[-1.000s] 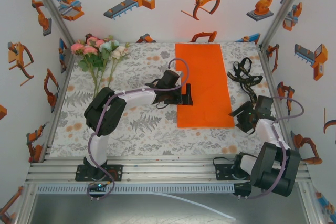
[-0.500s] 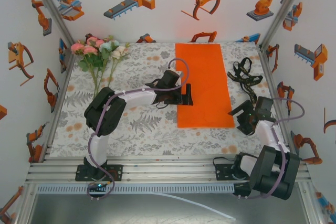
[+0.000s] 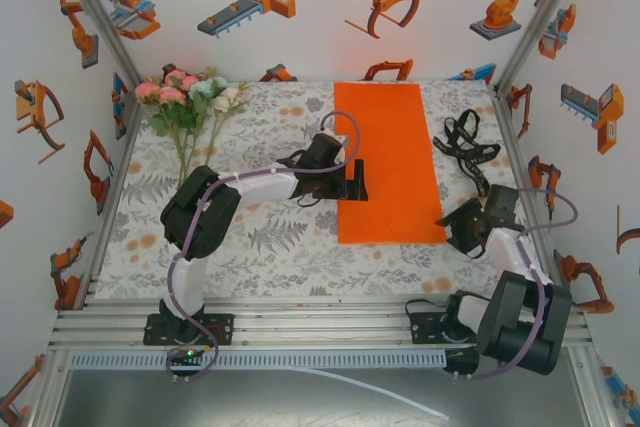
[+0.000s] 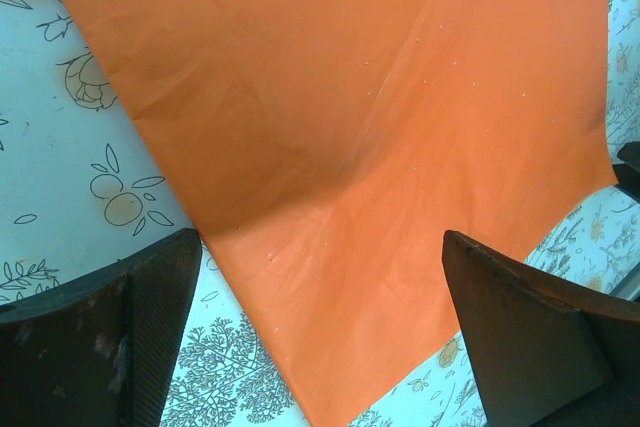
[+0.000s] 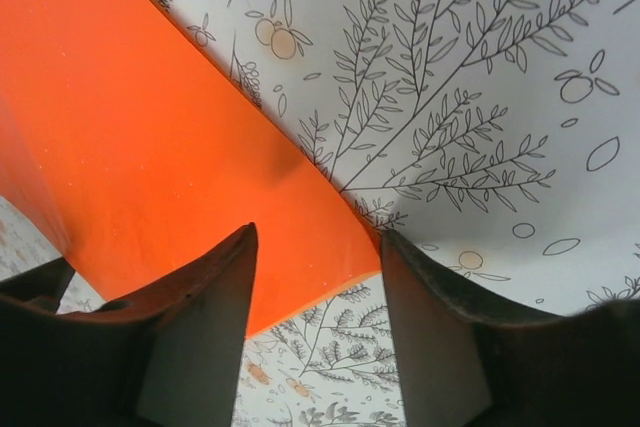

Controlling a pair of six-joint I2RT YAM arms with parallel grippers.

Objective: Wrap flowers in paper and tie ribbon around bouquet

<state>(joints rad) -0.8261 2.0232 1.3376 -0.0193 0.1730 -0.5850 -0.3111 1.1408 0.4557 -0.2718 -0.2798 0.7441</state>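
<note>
Next, my left gripper will grab the top layer's edge from the ribbon side of the orange paper, once my right gripper brings it over, to spread the paper open for wrapping the flowers.
The orange paper lies flat in the middle of the table. My left gripper stands open at the paper's left edge. In the left wrist view the paper reaches between the wide-apart fingers of that gripper. My right gripper is at the paper's near right corner. In the right wrist view, the corner of the paper lies between the parted jaws of this gripper, its edge touched by the right-hand one. The flowers lie at the far left. The black ribbon lies bunched at the far right.
A printed floral cloth covers the table. White walls with robot pictures close in the left, back and right sides. An aluminium rail with both arm bases runs along the near edge.
The right gripper's jaws drew closer together around the paper's near right corner. The left arm, flowers and ribbon have not moved.
</note>
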